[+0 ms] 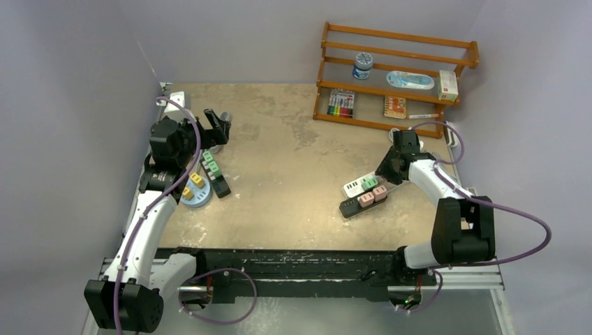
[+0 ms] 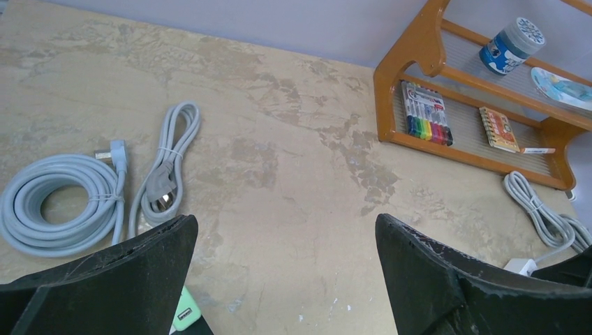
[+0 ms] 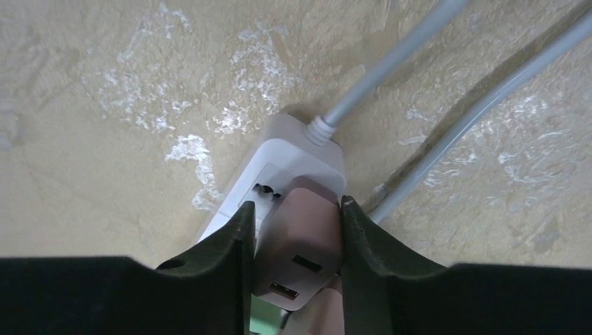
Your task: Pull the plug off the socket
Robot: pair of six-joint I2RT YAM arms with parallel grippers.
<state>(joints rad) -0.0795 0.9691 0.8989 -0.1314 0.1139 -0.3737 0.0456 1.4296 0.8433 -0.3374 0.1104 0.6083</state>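
Observation:
I should grab the white socket strip with my left gripper by its bare end away from the cable [image 1: 352, 188], so plugs stay free to pull off.
In the right wrist view a pink plug [image 3: 300, 237] sits in a white socket strip [image 3: 279, 157] lying on the table. My right gripper [image 3: 297, 207] is shut on this plug, one finger pressed against each side. An empty socket shows just beyond the plug, near the strip's cable end. In the top view the right gripper [image 1: 388, 172] is low over the far end of the white strip [image 1: 354, 186] and hides the held plug. My left gripper [image 1: 216, 125] hangs open at the far left, and nothing lies between its fingers [image 2: 160, 258].
A green plug [image 1: 369, 183] sits in the white strip, and a black strip [image 1: 359, 204] beside it carries two pink plugs. Another black strip [image 1: 215, 176] and a blue disc [image 1: 196, 193] lie left. Coiled grey cables [image 2: 59, 199] lie far left. A wooden shelf [image 1: 391, 77] stands at the back.

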